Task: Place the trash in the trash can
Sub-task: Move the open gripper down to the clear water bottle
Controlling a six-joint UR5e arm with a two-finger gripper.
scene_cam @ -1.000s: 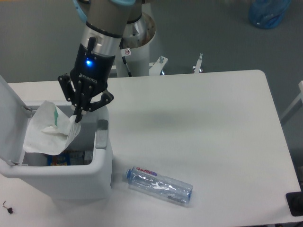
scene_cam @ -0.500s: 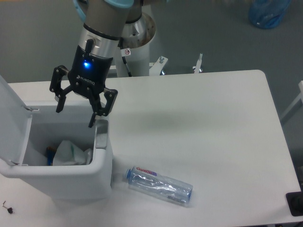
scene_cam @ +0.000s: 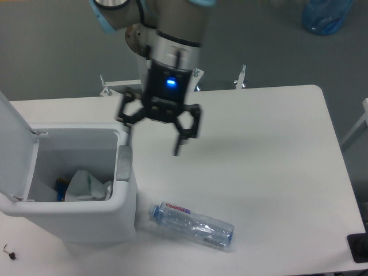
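The bottle lies long on its side. My gripper will reach the clear crushed plastic bottle (scene_cam: 192, 225) and grab it around its middle to keep it balanced.
The white trash can (scene_cam: 123, 218) stands at the table's front left with its lid flipped up. Inside it lies the crumpled white paper wrapper (scene_cam: 86, 185) with a green mark. A clear crushed plastic bottle (scene_cam: 192, 225) with a blue cap and red-and-white label lies on its side on the table, just right of the can. My gripper (scene_cam: 154, 139) hangs open and empty above the table, to the right of the can's opening and well above and behind the bottle.
The can's raised lid (scene_cam: 12, 146) stands at the far left. Some coloured items (scene_cam: 59, 187) lie at the can's bottom. Beyond the table are a blue bag (scene_cam: 325, 14) on the floor and metal clamps (scene_cam: 242, 76) at the table's back edge.
One second ago the gripper held the wrapper over the can; it opened and the wrapper dropped inside. Since then the open gripper has moved right, away from the can.
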